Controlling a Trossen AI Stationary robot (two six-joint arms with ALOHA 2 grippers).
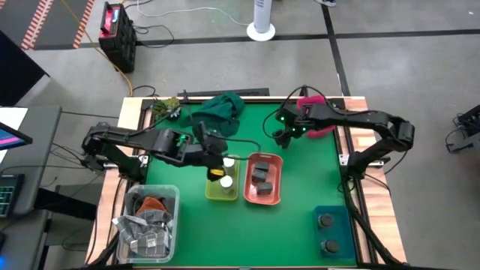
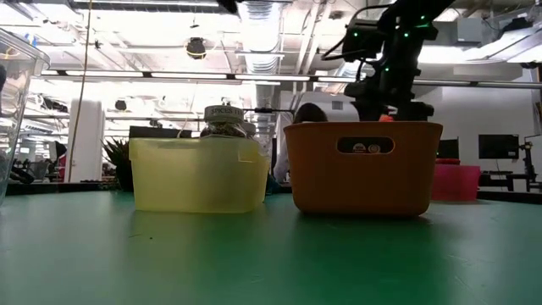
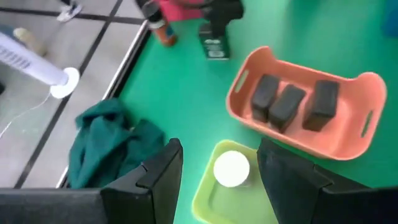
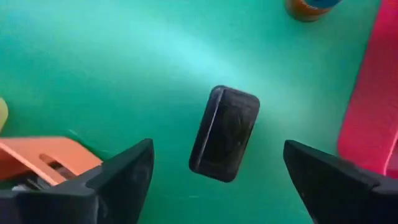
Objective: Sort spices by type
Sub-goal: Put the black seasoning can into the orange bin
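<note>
My right gripper would miss from above the dark pack, so it should come down before closing.
My left gripper [image 3: 217, 177] is open and hovers over the yellow bin [image 1: 223, 182], with a white-topped jar [image 3: 231, 168] standing in the bin below the gap between its fingers. Three dark grey packs [image 3: 287, 104] lie in the orange bin [image 1: 264, 178]. My right gripper [image 4: 214, 177] is open above another dark grey pack [image 4: 224, 132], which lies flat on the green mat beside the pink bin [image 4: 373, 93]; its fingers stand wide on either side of the pack. Two dark round jars [image 1: 325, 222] stand on the blue tray.
The dark green cloth [image 1: 222, 107] lies at the table's far edge, with a small plant [image 1: 166, 107] to its left. A clear tub [image 1: 150, 219] of silvery packets sits at the near left. An orange jar with a black lid [image 4: 308, 6] stands near the pink bin.
</note>
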